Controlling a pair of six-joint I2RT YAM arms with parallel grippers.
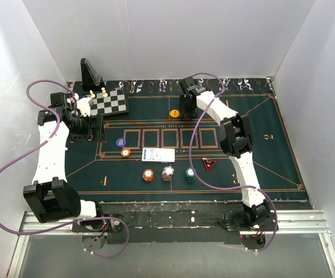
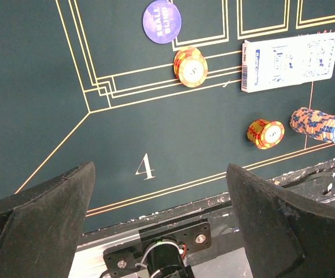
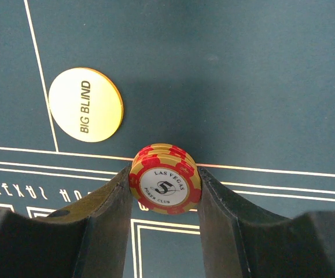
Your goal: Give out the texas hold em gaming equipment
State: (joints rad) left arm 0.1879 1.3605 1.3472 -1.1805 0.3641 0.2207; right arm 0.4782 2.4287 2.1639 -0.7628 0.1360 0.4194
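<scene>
The small orange stack is upright just above flat, open mat. It would land there and miss the "big blind" disc, so my right gripper needs to open.
A small stack of orange poker chips (image 3: pixel 165 186) sits pinched between the fingers of my right gripper (image 3: pixel 165 174), which is shut on it at the far middle of the mat (image 1: pixel 186 109). Just left of it lies the yellow "big blind" disc (image 3: pixel 86 104) (image 1: pixel 175 113). My left gripper (image 2: pixel 159 174) hangs wide open and holds nothing, over the mat's left side (image 1: pixel 90 134). Below it are the purple disc (image 2: pixel 162 21), an orange stack (image 2: pixel 190 66), the white card pack (image 2: pixel 289 61), another orange stack (image 2: pixel 265 133), an orange-and-blue stack (image 2: pixel 320 124) and a teal stack (image 1: pixel 190 174). The red triangle marker (image 1: pixel 208 164) lies to the right.
A black-and-white chessboard (image 1: pixel 110 103) with pawns (image 1: pixel 98 92) sits at the back left, beside a black angled stand (image 1: pixel 89 72). The green mat (image 1: pixel 260 121) covers the table. White walls close in on three sides. The arm bases stand along the near edge.
</scene>
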